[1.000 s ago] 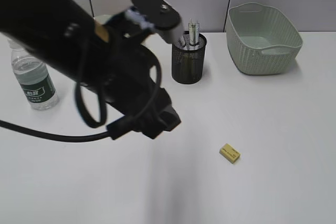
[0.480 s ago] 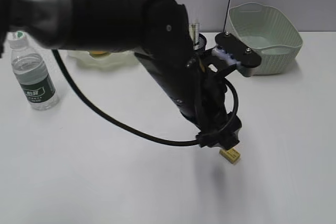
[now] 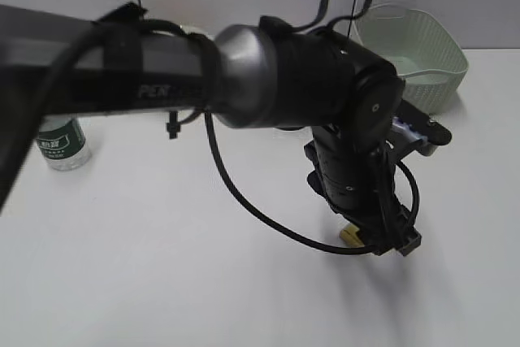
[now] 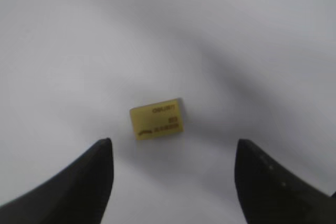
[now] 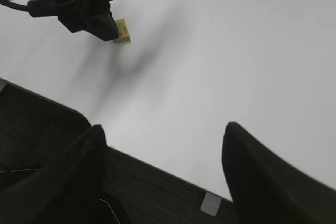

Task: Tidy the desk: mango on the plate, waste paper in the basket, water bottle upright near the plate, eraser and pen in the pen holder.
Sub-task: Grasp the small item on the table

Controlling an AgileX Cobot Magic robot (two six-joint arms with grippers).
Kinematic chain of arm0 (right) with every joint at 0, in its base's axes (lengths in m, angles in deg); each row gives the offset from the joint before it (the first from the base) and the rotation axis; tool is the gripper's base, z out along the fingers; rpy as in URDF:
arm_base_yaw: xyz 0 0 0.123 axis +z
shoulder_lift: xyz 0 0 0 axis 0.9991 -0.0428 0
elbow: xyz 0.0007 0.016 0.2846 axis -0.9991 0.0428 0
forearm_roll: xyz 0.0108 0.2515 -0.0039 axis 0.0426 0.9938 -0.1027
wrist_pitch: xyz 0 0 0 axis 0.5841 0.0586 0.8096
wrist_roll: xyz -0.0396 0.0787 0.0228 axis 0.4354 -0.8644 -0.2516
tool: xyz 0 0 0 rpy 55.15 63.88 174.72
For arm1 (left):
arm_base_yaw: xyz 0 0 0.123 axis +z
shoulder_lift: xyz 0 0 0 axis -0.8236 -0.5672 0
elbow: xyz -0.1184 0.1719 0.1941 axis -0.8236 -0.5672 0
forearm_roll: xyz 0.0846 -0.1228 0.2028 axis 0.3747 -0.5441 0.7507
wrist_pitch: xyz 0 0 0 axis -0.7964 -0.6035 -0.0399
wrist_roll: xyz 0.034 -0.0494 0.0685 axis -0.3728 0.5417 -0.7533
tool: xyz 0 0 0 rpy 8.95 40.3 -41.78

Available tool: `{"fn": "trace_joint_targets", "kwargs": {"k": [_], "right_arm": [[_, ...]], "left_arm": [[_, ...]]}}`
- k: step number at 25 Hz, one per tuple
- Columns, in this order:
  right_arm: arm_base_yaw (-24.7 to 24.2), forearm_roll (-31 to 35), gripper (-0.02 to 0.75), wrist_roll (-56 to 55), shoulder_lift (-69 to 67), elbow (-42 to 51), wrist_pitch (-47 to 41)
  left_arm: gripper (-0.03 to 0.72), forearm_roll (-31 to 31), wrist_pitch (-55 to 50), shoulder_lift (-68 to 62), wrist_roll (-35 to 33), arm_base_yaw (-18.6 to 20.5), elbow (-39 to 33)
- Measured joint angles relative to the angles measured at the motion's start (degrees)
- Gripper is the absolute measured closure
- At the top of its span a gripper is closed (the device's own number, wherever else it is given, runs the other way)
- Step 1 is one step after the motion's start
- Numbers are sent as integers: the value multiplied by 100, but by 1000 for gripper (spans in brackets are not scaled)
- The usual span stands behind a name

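The yellow eraser (image 3: 350,236) (image 4: 156,118) is beyond the fingers of my left gripper, so they would miss it if I closed now. I need to first lower the gripper about 5 cm toward the eraser.
The yellow eraser (image 4: 156,118) lies flat on the white desk (image 4: 79,35). My left gripper (image 4: 172,149) is open just above it, with the eraser slightly ahead of the fingertips. In the exterior view the left gripper (image 3: 392,237) reaches across to the right and covers most of the eraser (image 3: 350,236). The right wrist view shows the left gripper (image 5: 86,3) by the eraser (image 5: 123,30). My right gripper (image 5: 164,129) is open and empty over the desk's front edge. The water bottle (image 3: 63,145) stands upright at the left. The basket (image 3: 445,87) is at the back right. Mango, plate, pen holder, pen and waste paper are hidden.
The left arm (image 3: 244,87) spans the middle of the exterior view and blocks the back of the desk (image 3: 162,282). A dark floor lies below the desk's front edge (image 5: 173,174) in the right wrist view.
The left arm has swung from beside the pen holder to the right and down, ending over the eraser. The bottle and basket have not moved.
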Motion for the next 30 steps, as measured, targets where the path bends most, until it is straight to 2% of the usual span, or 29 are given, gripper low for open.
{"fn": "trace_joint_targets", "kwargs": {"k": [6, 12, 18, 22, 28, 30], "right_arm": [[0, 0, 196, 0, 0, 0, 0], [0, 0, 197, 0, 0, 0, 7], [0, -5, 197, 0, 0, 0, 7], [0, -5, 196, 0, 0, 0, 7], [0, -5, 196, 0, 0, 0, 7], [0, -5, 196, 0, 0, 0, 7]], "left_arm": [[140, 144, -267, -563, 394, -7, 530], [143, 543, -335, -786, 783, -7, 635], [168, 585, -310, -882, 894, -7, 642], [216, 560, -114, -919, 939, -7, 657], [387, 460, -113, -934, 957, -7, 682], [388, 453, -162, -934, 957, -7, 701]]}}
